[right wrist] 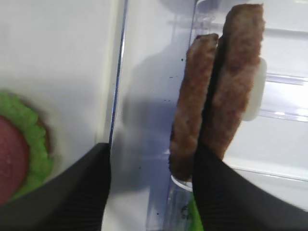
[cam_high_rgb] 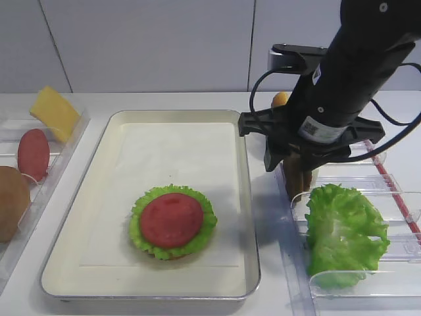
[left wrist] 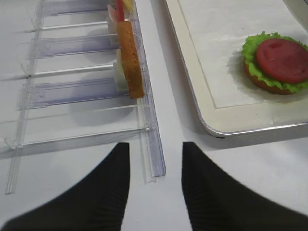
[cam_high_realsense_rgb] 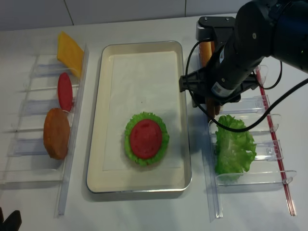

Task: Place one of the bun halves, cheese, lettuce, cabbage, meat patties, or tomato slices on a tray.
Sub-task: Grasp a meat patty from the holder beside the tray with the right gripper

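Observation:
My right gripper picks up the nearer patty by its end toward the lettuce next, where a finger fits between the two patties.
Two dark brown meat patties (right wrist: 192, 106) stand on edge side by side in the clear rack on the right. My right gripper (right wrist: 151, 149) hangs over them, open. Its right finger (right wrist: 226, 192) sits at the gap between the two patties, and its left finger (right wrist: 86, 192) is well clear of the nearer patty. On the cream tray (cam_high_rgb: 247, 197) lies a tomato slice (cam_high_rgb: 171, 219) on lettuce (cam_high_rgb: 141, 230) on a bun half (left wrist: 262, 83). My left gripper (left wrist: 156, 147) is open and empty above the table, by the end of the left rack.
The left rack (left wrist: 149, 144) holds a cheese slice (cam_high_rgb: 54, 112), a tomato slice (cam_high_rgb: 33, 153) and a bun half (cam_high_rgb: 12, 201). A large lettuce leaf (cam_high_rgb: 343, 234) fills the right rack's near slots. Something orange (cam_high_rgb: 280, 99) shows behind the right arm.

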